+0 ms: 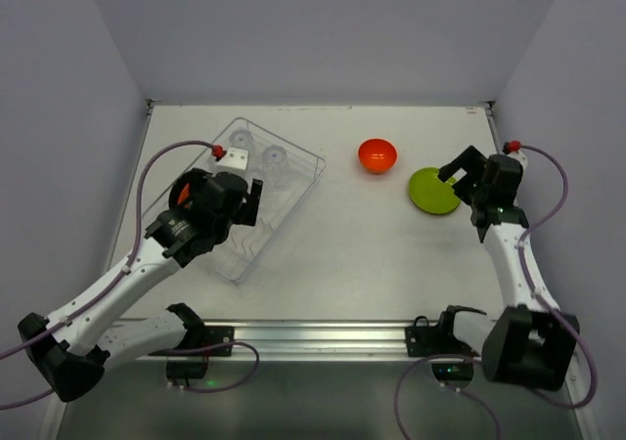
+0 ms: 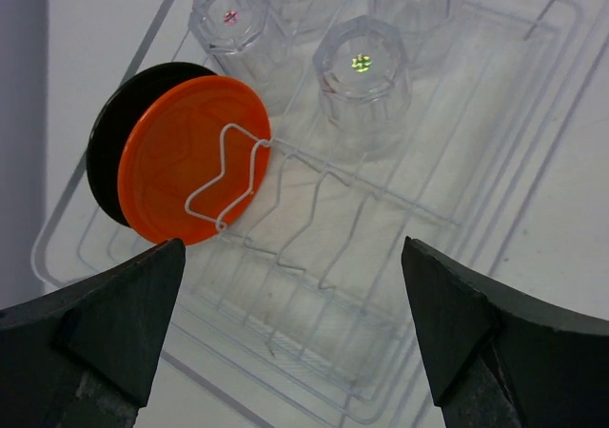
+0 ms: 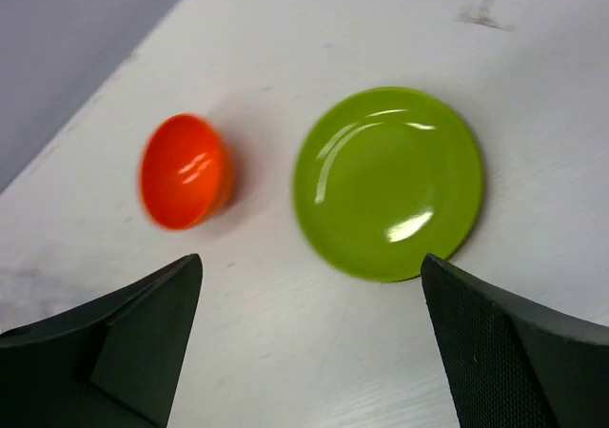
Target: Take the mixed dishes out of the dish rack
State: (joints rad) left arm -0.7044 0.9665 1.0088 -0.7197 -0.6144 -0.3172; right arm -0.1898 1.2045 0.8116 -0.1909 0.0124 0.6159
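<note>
I need to take the orange-red plate by its exposed rim with my left gripper next. The plate's opposite rim then stays free for the handover to my right gripper.
The wire dish rack lies at the table's left. In it an orange-red plate stands on edge between prongs, with a black plate behind it, and upturned clear glasses at the far end. My left gripper is open and empty, hovering over the rack near the plates. The orange-red bowl and the green plate lie on the table at the right. My right gripper is open and empty just by the green plate.
Grey walls close the table on the left, back and right. The metal rail with the arm bases runs along the near edge. Bare tabletop lies between the rack and the right arm.
</note>
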